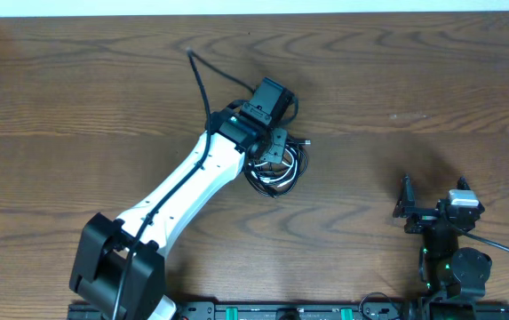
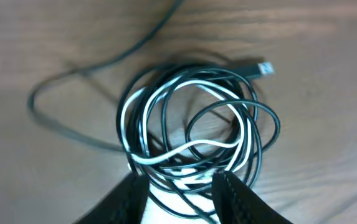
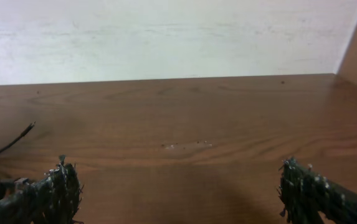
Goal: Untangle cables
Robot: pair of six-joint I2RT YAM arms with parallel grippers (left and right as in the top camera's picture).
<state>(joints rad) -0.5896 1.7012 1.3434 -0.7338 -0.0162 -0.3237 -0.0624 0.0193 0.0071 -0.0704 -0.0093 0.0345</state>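
Note:
My left gripper is to grab a white piece of cable at the coil's near edge (image 1: 275, 180) (image 2: 188, 179) next. After this, my right gripper will take hold of the coil, white and black cable together.
The cables (image 1: 276, 173) lie in a tangled coil of black and white strands near the table's middle. In the left wrist view the cables (image 2: 197, 124) fill the centre, with a silvery plug (image 2: 259, 67) sticking out at the upper right. One black strand (image 1: 199, 80) trails off to the far left. My left gripper (image 2: 181, 177) stands over the coil's near edge, jaws apart, with several strands crossing the gap. It sits at the coil's top (image 1: 276, 147) in the overhead view. My right gripper (image 3: 177, 168) is wide open and empty, well to the right (image 1: 433, 191).
The wooden table (image 1: 396, 80) reaches a white wall (image 3: 166, 37) at the back. A black cable end (image 3: 10, 144) shows at the right wrist view's left edge. The arm bases (image 1: 263, 311) stand along the front edge.

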